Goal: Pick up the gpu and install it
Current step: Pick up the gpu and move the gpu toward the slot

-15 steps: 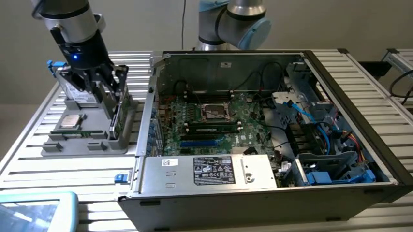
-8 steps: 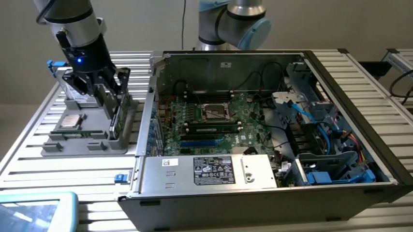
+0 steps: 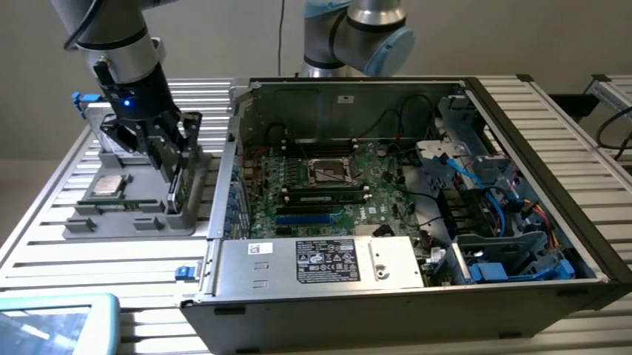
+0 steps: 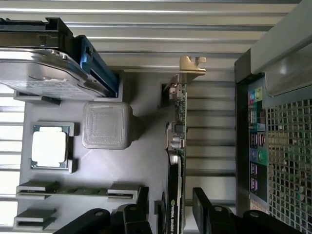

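Note:
My gripper needs to go down to the GPU's sides before it closes on the GPU, because its fingers are still too high, near the GPU's top edge (image 4: 173, 195).
The gpu (image 4: 176, 146) stands on its edge in a slot of the grey holder tray (image 4: 141, 161), its green board and gold-coloured metal bracket seen end-on in the wrist view. In the exterior view the gpu (image 3: 180, 185) is a dark upright card at the tray's (image 3: 129, 225) side nearest the computer. My gripper (image 3: 170, 148) is lowered over it and is open. The black fingers (image 4: 204, 209) straddle the card, one on each side, with a gap to the card on both sides. Nothing is held.
On the same tray are a silver hard drive (image 4: 44, 73), a processor chip (image 4: 48, 146) and a green memory stick (image 4: 78, 191). The open computer case (image 3: 395, 200) stands close beside the tray at the exterior view's right. A second arm's base (image 3: 356, 37) stands behind the case.

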Available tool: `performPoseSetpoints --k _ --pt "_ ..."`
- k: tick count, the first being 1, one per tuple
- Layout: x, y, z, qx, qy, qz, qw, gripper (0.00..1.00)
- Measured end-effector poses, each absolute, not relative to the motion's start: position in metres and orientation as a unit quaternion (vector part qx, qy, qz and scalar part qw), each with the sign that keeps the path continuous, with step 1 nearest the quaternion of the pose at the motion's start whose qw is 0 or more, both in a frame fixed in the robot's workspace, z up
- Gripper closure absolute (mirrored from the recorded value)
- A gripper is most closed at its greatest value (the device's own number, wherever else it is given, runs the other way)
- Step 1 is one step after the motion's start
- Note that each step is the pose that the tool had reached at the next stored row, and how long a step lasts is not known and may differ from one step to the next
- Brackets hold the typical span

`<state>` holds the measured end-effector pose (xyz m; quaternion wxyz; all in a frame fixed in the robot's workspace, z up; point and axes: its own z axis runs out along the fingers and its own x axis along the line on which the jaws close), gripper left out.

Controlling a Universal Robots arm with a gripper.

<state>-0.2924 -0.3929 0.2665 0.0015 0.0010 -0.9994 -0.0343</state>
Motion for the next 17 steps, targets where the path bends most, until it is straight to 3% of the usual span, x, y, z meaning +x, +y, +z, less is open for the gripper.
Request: performPoseSetpoints --k 17 --pt "-0.287 -0.392 0.241 -0.009 -0.999 -0.038 0.004 0.52"
